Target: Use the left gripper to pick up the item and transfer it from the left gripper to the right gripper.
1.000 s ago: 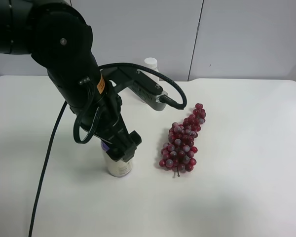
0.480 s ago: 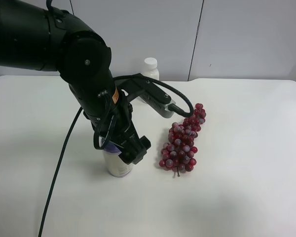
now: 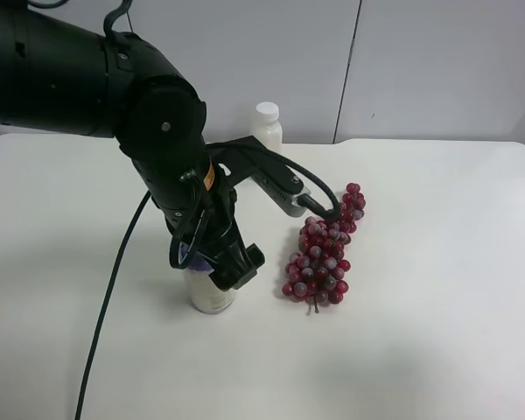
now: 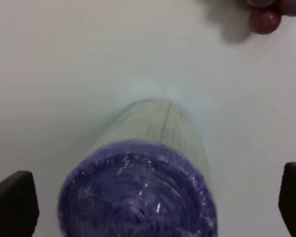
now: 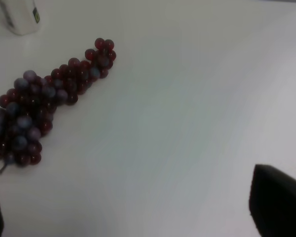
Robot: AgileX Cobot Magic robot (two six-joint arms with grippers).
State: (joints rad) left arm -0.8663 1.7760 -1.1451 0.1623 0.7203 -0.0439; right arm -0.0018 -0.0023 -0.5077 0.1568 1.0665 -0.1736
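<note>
My left gripper grabs the purple cap next, since that leaves the white bottle's lower body [image 3: 212, 296] free for my right gripper.
A white bottle with a purple foil cap [image 3: 212, 296] stands upright on the white table. The arm at the exterior high view's left reaches down over it, and its gripper [image 3: 227, 262] hides the bottle's top. In the left wrist view the purple cap [image 4: 138, 197] sits directly below my left gripper [image 4: 153, 200], between its two dark fingertips [image 4: 12, 202], which stand wide apart and clear of the bottle. My right gripper [image 5: 133, 202] is open and empty above bare table. It is out of the exterior high view.
A bunch of dark red grapes [image 3: 325, 249] lies just right of the bottle and also shows in the right wrist view [image 5: 39, 103]. A second white bottle [image 3: 267, 125] stands at the table's back edge. A black cable [image 3: 114, 280] hangs from the arm.
The arm at the exterior high view's left has shifted a little to the right over the purple-capped bottle. The bottle and grapes have not moved.
</note>
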